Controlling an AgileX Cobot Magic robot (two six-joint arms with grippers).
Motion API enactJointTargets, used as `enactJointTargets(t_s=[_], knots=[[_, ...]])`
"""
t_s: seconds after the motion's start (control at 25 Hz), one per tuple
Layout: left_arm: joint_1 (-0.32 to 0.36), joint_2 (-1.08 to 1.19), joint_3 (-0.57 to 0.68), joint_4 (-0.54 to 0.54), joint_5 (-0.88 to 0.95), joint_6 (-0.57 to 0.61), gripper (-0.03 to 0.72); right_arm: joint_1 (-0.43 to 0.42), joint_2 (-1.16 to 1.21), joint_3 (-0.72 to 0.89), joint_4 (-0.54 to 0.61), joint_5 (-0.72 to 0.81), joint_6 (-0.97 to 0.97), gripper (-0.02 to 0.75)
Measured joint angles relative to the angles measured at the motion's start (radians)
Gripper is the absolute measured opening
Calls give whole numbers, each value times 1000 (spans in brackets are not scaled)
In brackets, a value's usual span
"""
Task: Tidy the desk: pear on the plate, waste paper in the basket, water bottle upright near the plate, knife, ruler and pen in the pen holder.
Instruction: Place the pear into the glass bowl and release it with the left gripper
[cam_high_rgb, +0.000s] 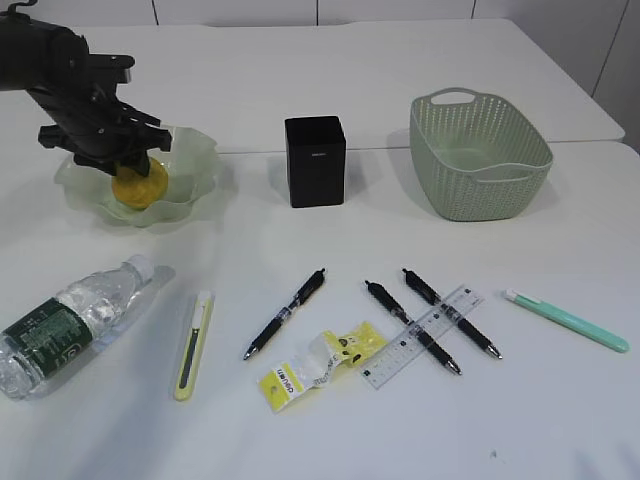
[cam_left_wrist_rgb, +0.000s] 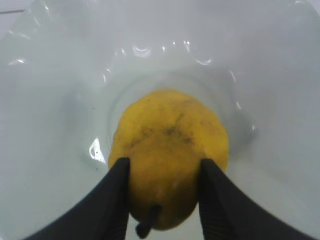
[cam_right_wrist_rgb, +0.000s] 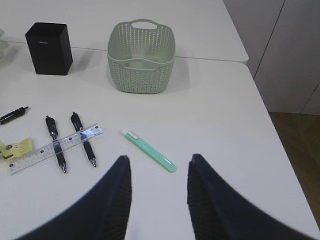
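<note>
The pear's bottom (cam_high_rgb: 140, 203) meets the plate's bottom below my left gripper's fingertips, so the pear would rest there, and it is now time to open.
My left gripper (cam_high_rgb: 128, 165) (cam_left_wrist_rgb: 165, 161) is shut on the yellow pear (cam_high_rgb: 138, 186) (cam_left_wrist_rgb: 170, 145), inside the pale green plate (cam_high_rgb: 195, 150) (cam_left_wrist_rgb: 60, 100). The water bottle (cam_high_rgb: 70, 320) lies on its side at front left. A yellow knife (cam_high_rgb: 194, 343), three black pens (cam_high_rgb: 285, 313) (cam_high_rgb: 412, 326) (cam_high_rgb: 450, 312), a clear ruler (cam_high_rgb: 423, 336) (cam_right_wrist_rgb: 55, 148) across two of them, and yellow waste paper (cam_high_rgb: 320, 363) lie along the front. A green knife (cam_high_rgb: 567, 320) (cam_right_wrist_rgb: 149, 150) lies just ahead of my open, empty right gripper (cam_right_wrist_rgb: 160, 158).
The black pen holder (cam_high_rgb: 315, 160) (cam_right_wrist_rgb: 49, 48) stands at the back centre. The green basket (cam_high_rgb: 480, 155) (cam_right_wrist_rgb: 141, 57) sits to its right. The table's right edge (cam_right_wrist_rgb: 280, 150) runs close to the right gripper.
</note>
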Motion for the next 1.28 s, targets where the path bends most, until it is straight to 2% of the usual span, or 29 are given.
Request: enactJointTargets(t_s=[0.48,1.0,1.28], knots=[[0,0,0,-6,-8,0,279,0,0,0,0,0,0,313],[0,0,0,0,-14,0,481,0,0,0,0,-5,0,313],[0,0,0,29,64,0,519,0,0,0,0,-5,0,313]])
